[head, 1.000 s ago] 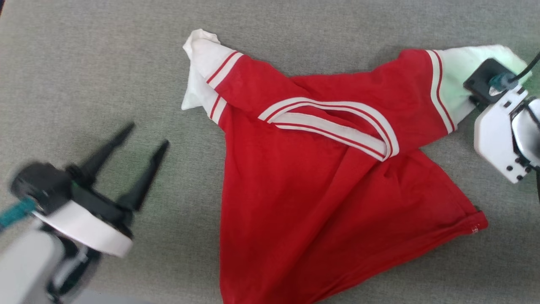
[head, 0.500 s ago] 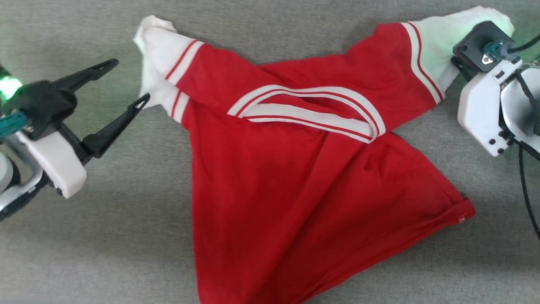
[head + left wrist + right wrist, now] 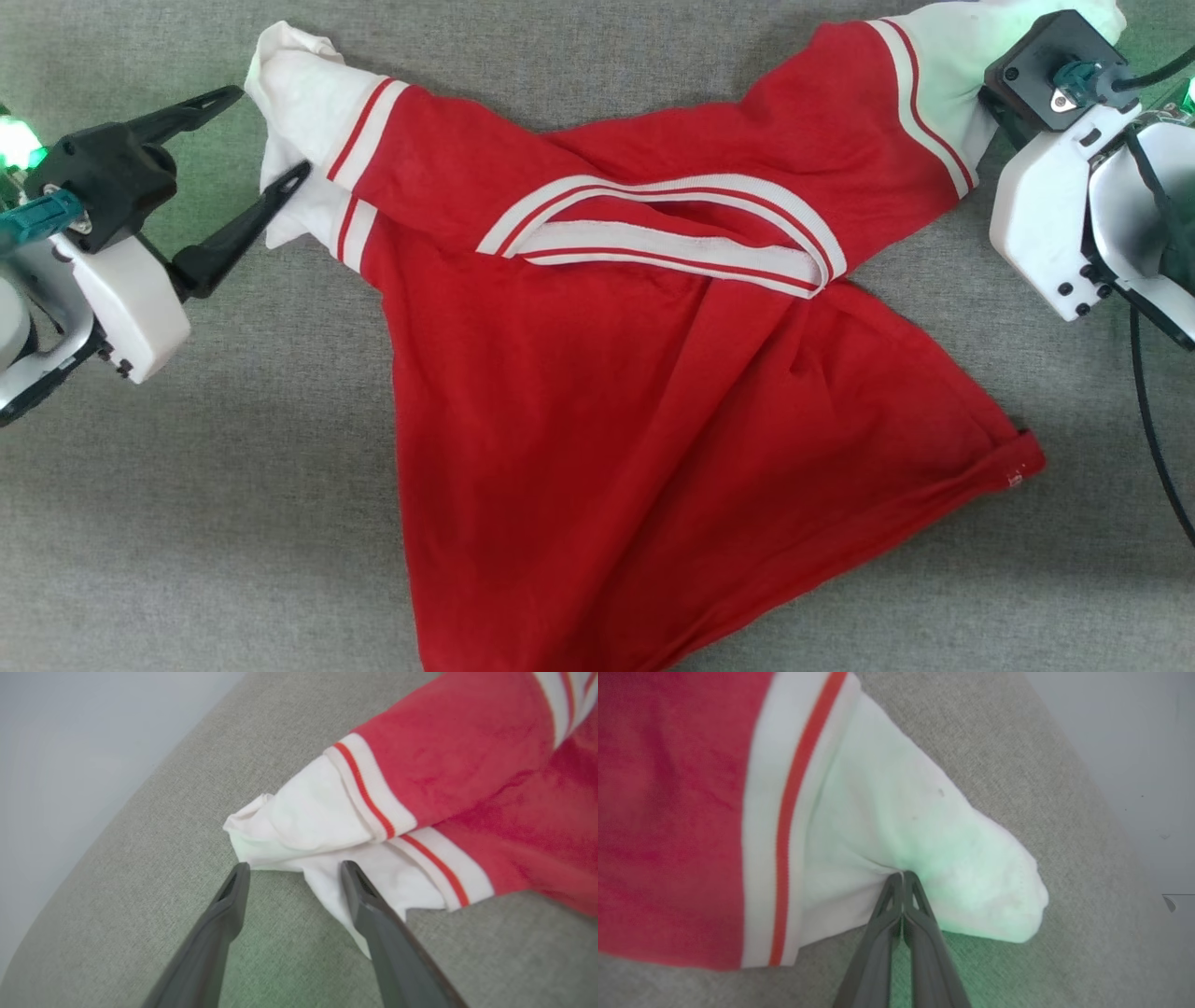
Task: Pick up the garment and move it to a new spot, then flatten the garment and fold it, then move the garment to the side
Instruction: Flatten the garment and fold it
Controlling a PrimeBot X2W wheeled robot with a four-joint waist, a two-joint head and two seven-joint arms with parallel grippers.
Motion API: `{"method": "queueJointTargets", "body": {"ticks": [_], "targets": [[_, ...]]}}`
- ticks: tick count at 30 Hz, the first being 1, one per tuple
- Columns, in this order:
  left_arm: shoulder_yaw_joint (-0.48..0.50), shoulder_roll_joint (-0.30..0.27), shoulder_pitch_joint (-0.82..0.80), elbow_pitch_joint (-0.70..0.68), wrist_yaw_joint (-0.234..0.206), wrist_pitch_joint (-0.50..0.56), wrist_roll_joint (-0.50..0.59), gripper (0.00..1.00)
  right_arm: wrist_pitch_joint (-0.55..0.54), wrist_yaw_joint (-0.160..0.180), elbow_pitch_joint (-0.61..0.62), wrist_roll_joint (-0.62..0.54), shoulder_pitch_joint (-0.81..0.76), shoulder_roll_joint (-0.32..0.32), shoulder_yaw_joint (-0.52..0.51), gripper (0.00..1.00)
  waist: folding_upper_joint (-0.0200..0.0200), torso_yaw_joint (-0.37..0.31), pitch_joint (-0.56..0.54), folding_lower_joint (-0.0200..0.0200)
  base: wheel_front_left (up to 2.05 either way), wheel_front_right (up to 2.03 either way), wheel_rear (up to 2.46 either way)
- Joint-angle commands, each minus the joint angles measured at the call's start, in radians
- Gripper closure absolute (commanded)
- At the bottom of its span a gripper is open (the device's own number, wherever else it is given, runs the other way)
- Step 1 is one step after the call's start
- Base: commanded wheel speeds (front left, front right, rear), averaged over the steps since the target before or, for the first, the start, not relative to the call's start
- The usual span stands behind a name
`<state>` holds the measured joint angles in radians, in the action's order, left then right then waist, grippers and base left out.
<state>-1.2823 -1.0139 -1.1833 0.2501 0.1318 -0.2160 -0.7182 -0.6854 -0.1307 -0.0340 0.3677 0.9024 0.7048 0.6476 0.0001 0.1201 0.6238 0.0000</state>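
The shirt is lying loose, and a loose edge sticks out at the white sleeve end, so I should grab it there with my left gripper next.
The red garment lies crumpled on the grey surface, striped collar facing up and both sleeves spread outward. Its chest letters are hidden. My left gripper is open, its fingers straddling the tip of the white left sleeve end. In the left wrist view that gripper has the sleeve's white edge just at its fingertips. My right gripper is shut on the white right sleeve end, pinching a fold of it. Its white wrist housing sits beside that sleeve.
The grey fabric surface stretches around the garment. Its rounded edge drops to a pale floor in the left wrist view and in the right wrist view. A black cable hangs by my right arm.
My left gripper has swung up from the lower left to the left sleeve end and now straddles it, open. The head camera has shifted. My right gripper stays shut on the right sleeve.
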Motion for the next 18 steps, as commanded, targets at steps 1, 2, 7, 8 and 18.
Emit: {"method": "queueJointTargets", "body": {"ticks": [1,2,7,8,18], "targets": [[0.002,-0.004,0.007,0.002,-0.003,-0.002,0.011,0.0,-0.01,0.0,-0.031,-0.004,-0.022,-0.009,0.024,1.0,-0.0001,-0.001,0.0,0.0,0.0,0.0,0.0],[0.002,-0.008,0.008,0.005,-0.003,-0.003,0.023,0.0,-0.009,0.0,-0.032,-0.004,-0.022,-0.01,0.025,1.0,-0.0001,-0.002,-0.001,0.0,0.0,0.0,0.0],[0.002,0.02,-0.022,0.026,-0.002,-0.028,0.018,0.0,-0.004,0.0,-0.04,-0.007,-0.019,-0.023,0.022,1.0,-0.0001,-0.005,0.008,0.0,0.0,0.0,0.0],[0.002,0.027,-0.026,0.029,-0.002,-0.032,0.026,0.0,-0.003,0.0,-0.041,-0.009,-0.016,-0.027,0.023,1.0,-0.0001,-0.006,0.011,0.0,0.0,0.0,0.0],[0.002,0.047,-0.055,0.037,-0.002,-0.044,0.094,0.0,0.014,0.0,-0.06,-0.015,-0.015,-0.058,0.033,1.0,-0.0001,-0.026,0.015,0.0,0.0,0.0,0.0]]}}
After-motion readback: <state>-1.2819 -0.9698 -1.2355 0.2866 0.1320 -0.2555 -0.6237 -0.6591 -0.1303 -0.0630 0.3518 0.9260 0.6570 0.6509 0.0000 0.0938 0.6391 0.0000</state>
